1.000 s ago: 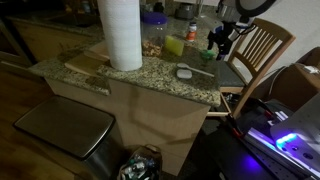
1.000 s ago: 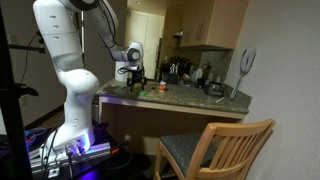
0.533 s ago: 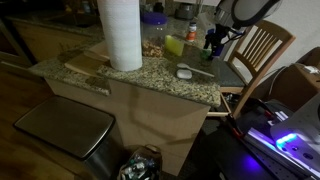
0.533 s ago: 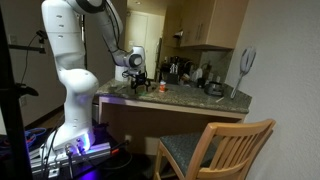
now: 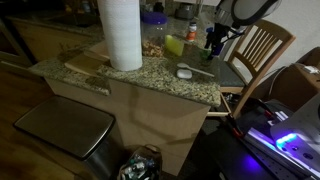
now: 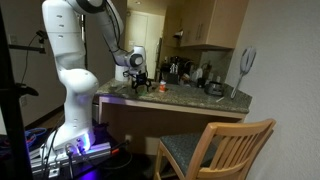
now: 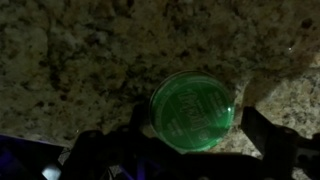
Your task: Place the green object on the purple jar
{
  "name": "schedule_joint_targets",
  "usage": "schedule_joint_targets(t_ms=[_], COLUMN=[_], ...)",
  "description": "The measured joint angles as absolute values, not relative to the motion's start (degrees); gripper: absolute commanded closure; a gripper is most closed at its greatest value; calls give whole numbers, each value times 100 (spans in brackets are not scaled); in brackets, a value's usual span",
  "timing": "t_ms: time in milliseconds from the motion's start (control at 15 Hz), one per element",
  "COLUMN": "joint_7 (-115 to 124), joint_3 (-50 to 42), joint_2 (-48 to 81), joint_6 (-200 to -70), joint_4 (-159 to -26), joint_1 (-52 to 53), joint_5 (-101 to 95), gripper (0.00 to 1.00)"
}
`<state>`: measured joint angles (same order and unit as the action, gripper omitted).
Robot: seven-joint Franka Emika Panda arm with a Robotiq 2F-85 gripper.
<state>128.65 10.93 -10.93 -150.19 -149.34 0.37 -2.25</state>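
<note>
The green disc (image 5: 209, 54) (image 7: 193, 112) is between my fingers, which are level beside the disc's rim. My gripper should close now. Closing now would hold the disc.
The green object (image 7: 192, 110) is a small round bright green disc lying on the speckled granite counter. It fills the middle of the wrist view. My gripper (image 7: 197, 128) is open, low over it, with one dark finger on each side; a narrow gap shows at the right finger. In exterior view 1 the gripper (image 5: 214, 40) (image 6: 143, 78) hangs over the counter's end near the chair; in exterior view 2 it hangs over the counter's left part. The clear jar (image 5: 153, 17), with its purple-blue lid, stands at the back of the counter, partly behind the paper towel roll (image 5: 120, 35).
A yellow-green block (image 5: 174, 45) sits between jar and gripper. A small white object (image 5: 184, 71) lies near the counter's front edge and a wooden board (image 5: 85, 62) by the roll. A wooden chair (image 5: 258, 50) stands beside the counter's end. Kitchenware crowds the far counter (image 6: 195, 75).
Between one second and half a second ago my gripper shifted sideways along the counter to over the green disc. Since then nothing has visibly moved.
</note>
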Motion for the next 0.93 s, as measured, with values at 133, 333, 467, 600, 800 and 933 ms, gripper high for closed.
schedule_joint_targets(t_ms=[133,333,467,600,800,933], joint_7=[12863,12862,12823,12747,12674,12674], joint_3=[1071,1040,1029,1009,988,986], joint_2=[-1093,-1092,-1160,-1204,-1204,-1205], joint_6=[-14868,-14790,-14641,-14581,-14578,-14577], joint_4=[-14904,-14888,-14884,-14893,-14895,-14895], joint_1=[39,46,85,113,117,118], joint_5=[-171,-99,3,90,160,163], gripper=[0,32,46,47,47,47])
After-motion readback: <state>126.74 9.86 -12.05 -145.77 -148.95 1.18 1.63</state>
